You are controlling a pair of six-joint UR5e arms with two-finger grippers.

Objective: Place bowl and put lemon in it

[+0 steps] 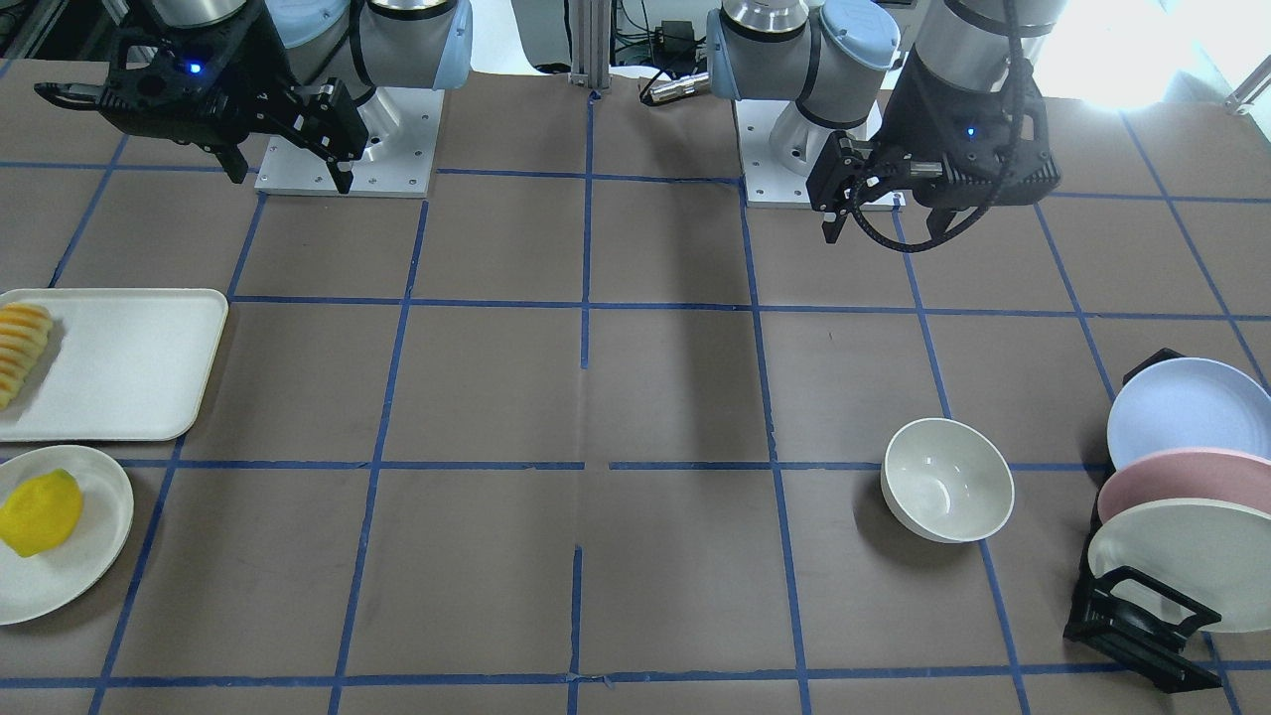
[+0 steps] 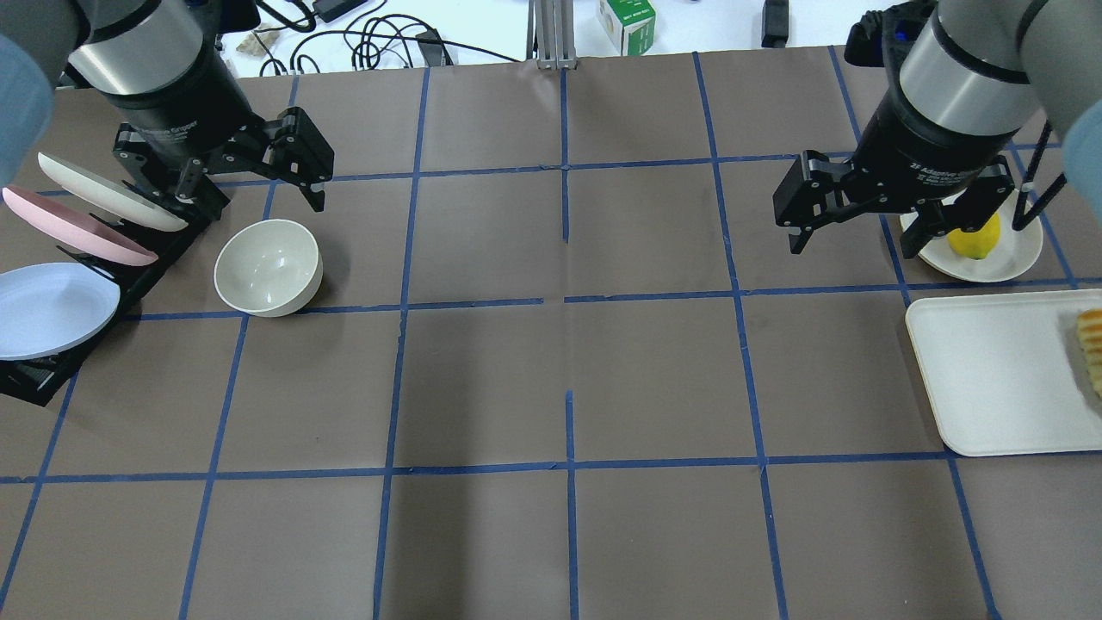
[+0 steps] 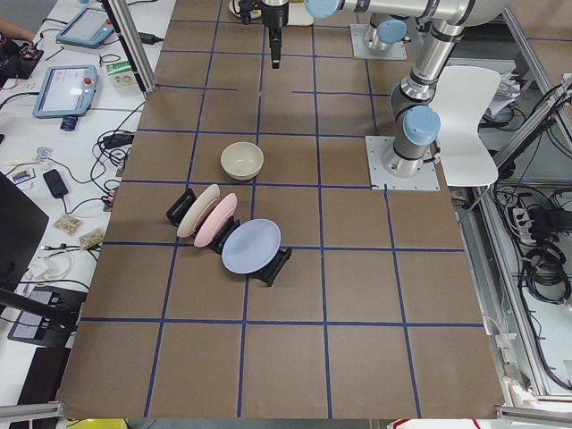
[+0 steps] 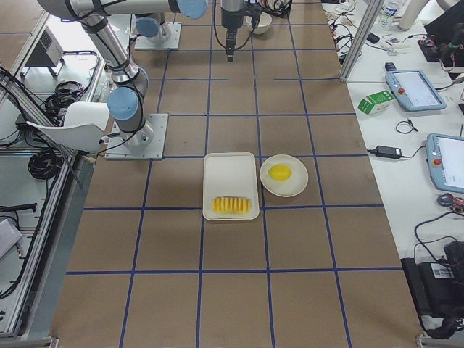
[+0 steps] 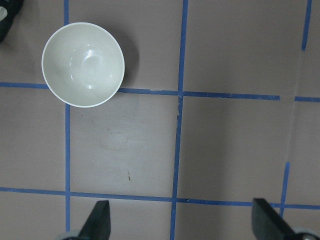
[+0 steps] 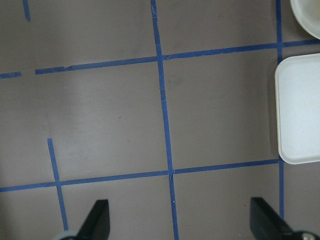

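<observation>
My left gripper grabs the bowl by its thin rim next, since the bowl spreads too wide across for my left gripper.
The off-white bowl stands upright and empty on the table's left side, next to the plate rack; it also shows in the front view and the left wrist view. The yellow lemon lies on a flat off-white plate at the far right in the top view, and at the far left in the front view. My left gripper is open and empty, high above the table just behind the bowl. My right gripper is open and empty, high, just left of the lemon's plate.
A black rack holds off-white, pink and blue plates left of the bowl. A white tray with a single ridged orange-yellow bread lies beside the lemon's plate. Blue tape lines grid the brown table.
</observation>
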